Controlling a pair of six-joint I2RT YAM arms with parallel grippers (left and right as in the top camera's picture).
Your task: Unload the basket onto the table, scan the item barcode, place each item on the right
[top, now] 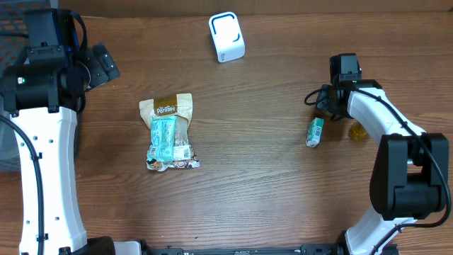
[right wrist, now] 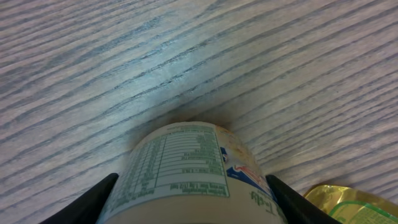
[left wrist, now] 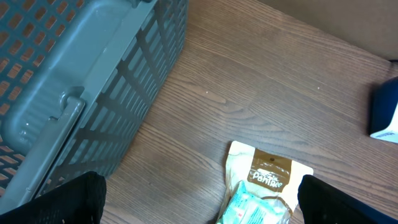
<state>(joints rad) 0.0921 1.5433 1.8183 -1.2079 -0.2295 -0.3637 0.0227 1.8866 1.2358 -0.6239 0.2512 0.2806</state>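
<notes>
I will open my right gripper, because the white container's lower rim [right wrist: 186,126] touches the wooden tabletop beyond my fingers. The container would stay standing if I let go.
The item is a small white container [top: 315,132] with green print, standing upright on the wooden table at the right. My right gripper [top: 323,113] is at its upper end. In the right wrist view the container [right wrist: 186,168] fills the space between the two black fingers, which press on both of its sides; its nutrition label faces the camera. No barcode shows. A white scanner [top: 226,37] with a blue rim stands at the back centre. My left gripper [top: 106,65] hangs wide open at the far left, above the table, holding nothing.
A tan snack bag [top: 168,131] with a teal pack on it lies left of centre; it also shows below the left gripper [left wrist: 202,205]. A yellow wrapper [top: 358,131] lies right of the container. A grey slatted basket [left wrist: 74,81] stands at the far left.
</notes>
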